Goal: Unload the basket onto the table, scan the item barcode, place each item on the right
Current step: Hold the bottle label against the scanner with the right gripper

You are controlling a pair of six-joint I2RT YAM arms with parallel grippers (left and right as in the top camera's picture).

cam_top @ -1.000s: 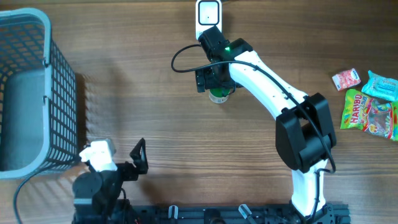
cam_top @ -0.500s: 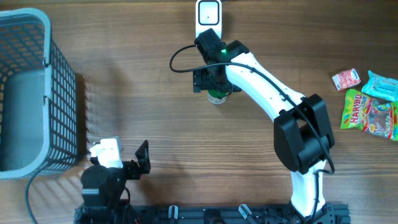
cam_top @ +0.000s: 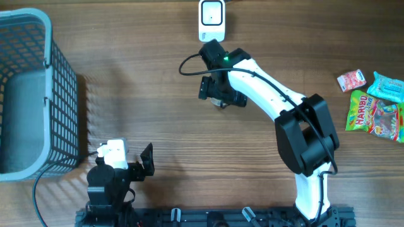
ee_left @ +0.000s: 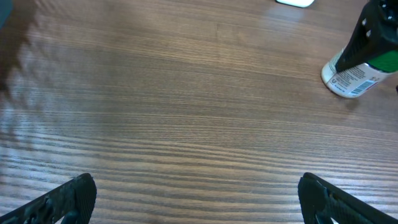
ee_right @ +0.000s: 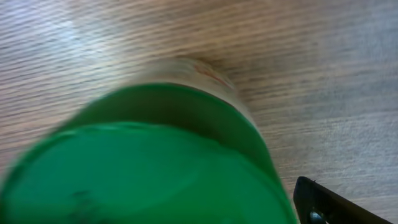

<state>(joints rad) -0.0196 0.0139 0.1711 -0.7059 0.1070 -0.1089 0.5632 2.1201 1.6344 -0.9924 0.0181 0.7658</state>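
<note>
My right gripper grabs the white bottle from above next, around its green-cap end [ee_right: 151, 171], to leave the lower label's barcode free to scan.
A white bottle with a green cap [ee_left: 349, 79] stands on the wooden table just in front of the white scanner [cam_top: 211, 16]. My right gripper [cam_top: 219, 94] hangs over it, open. The cap [ee_right: 155, 162] fills the right wrist view, and one black fingertip [ee_right: 320, 202] shows beside it with a small gap. From overhead the gripper hides most of the bottle. My left gripper [ee_left: 199, 199] is open low over bare wood at the front left [cam_top: 146, 162], far from the bottle, with nothing between its fingers.
A grey wire basket [cam_top: 60, 94] stands at the left edge. Candy packets lie at the right edge: a Haribo bag [cam_top: 372, 113], a small pink pack [cam_top: 351, 80] and a teal pack [cam_top: 386, 87].
My right gripper has turned and shifted slightly toward the front over the bottle, covering the green cap from above. The left arm has slid a little to the right.
</note>
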